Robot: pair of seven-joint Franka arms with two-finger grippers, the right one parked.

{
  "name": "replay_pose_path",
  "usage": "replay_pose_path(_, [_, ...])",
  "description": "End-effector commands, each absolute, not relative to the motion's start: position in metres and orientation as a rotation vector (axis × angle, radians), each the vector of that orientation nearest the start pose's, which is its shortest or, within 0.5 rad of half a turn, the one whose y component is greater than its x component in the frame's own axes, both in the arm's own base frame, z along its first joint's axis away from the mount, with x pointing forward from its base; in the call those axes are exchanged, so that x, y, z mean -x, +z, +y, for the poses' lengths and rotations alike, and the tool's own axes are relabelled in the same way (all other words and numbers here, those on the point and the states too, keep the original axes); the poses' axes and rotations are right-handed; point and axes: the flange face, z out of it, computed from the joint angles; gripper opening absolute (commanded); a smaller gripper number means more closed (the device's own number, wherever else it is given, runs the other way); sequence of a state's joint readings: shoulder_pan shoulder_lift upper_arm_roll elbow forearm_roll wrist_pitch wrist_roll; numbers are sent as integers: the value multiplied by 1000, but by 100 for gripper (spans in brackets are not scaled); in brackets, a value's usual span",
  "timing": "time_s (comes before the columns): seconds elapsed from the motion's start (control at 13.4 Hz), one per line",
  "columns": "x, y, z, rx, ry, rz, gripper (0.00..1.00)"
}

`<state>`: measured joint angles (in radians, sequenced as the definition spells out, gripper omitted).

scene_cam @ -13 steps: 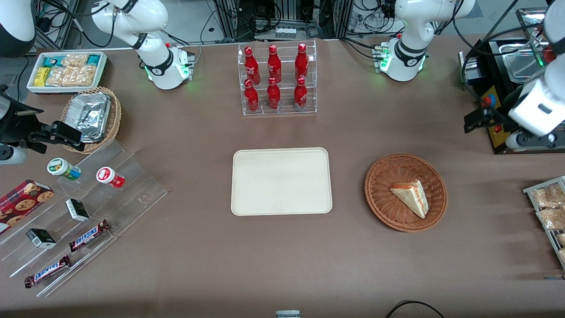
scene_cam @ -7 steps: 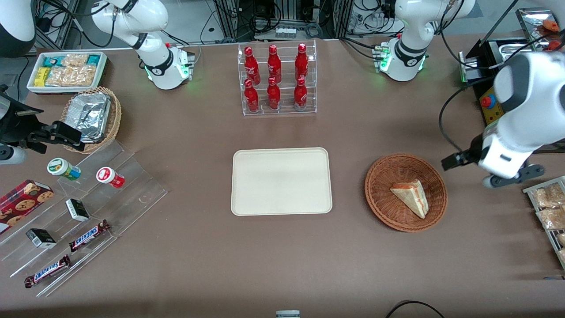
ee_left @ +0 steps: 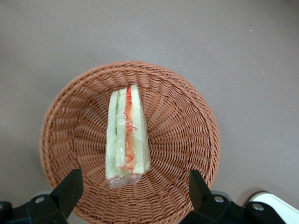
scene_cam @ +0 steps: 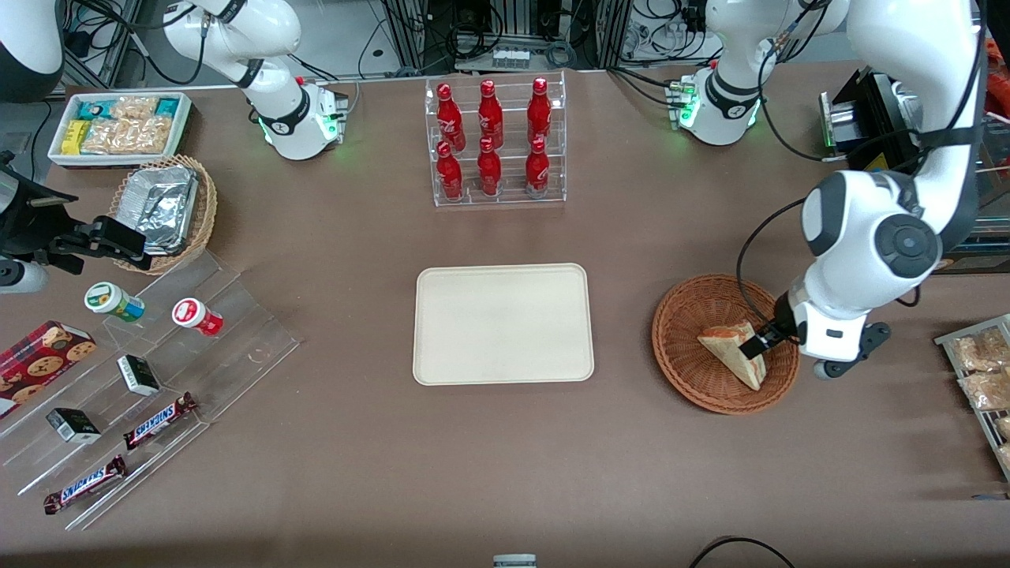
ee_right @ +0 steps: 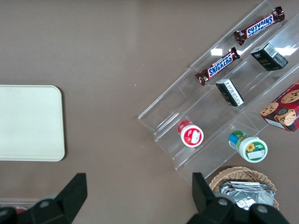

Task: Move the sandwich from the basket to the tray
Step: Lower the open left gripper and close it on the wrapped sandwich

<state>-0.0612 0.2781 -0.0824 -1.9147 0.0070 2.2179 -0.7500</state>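
Note:
Next, my left gripper will grab the sandwich by its wrapped end (ee_left: 125, 178) to place it on the cream-white tray.
The sandwich (scene_cam: 731, 347), a white-bread wedge in clear wrap with red and green filling along its cut edge, lies in the round reddish-brown wicker basket (scene_cam: 683, 347). Both show in the left wrist view, the sandwich (ee_left: 126, 133) lying inside the basket (ee_left: 187, 126). My left gripper (scene_cam: 777, 347) hangs above the basket's rim on the working arm's side, over the sandwich's wide end. In the wrist view the gripper (ee_left: 133, 193) is open and empty, its fingers (ee_left: 70, 189) well apart above the weave. The cream-white tray (scene_cam: 503, 323) lies empty at the table's middle, beside the basket.
A clear rack of red bottles (scene_cam: 495, 142) stands farther from the front camera than the tray. A wire rack of snack packets (scene_cam: 982, 379) sits at the working arm's end. A clear stepped shelf with candy bars (scene_cam: 158, 371) and a tan basket of foil containers (scene_cam: 162, 207) lie toward the parked arm's end.
My left arm has swung in from the table's working-arm end and come down over the basket. The sandwich, basket and tray have not moved.

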Motion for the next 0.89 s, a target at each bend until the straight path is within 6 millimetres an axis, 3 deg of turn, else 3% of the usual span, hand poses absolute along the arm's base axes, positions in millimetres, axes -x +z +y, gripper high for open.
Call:
replay_pose_path(0.0, [-602,321,-85,3008,-38,-982,100])
replay_pose_path(0.15, [-591,298,-84,3021,-83,-988,100])
replay_pose_path(0.37, [-594,276,-83,3026,-96,-1000,100])
replay_pose_path(0.45, [-594,273,-83,3026,-96,-1000,94])
replay_pose_path(0.52, [-593,269,-83,3025,-90,-998,73])
replay_pose_path(0.67, [-595,269,-83,3025,-94,-998,19])
replay_pose_path(0.74, [-599,274,-84,3032,-112,-993,0])
replay_pose_path(0.82, [-601,277,-83,3032,-119,-998,0])
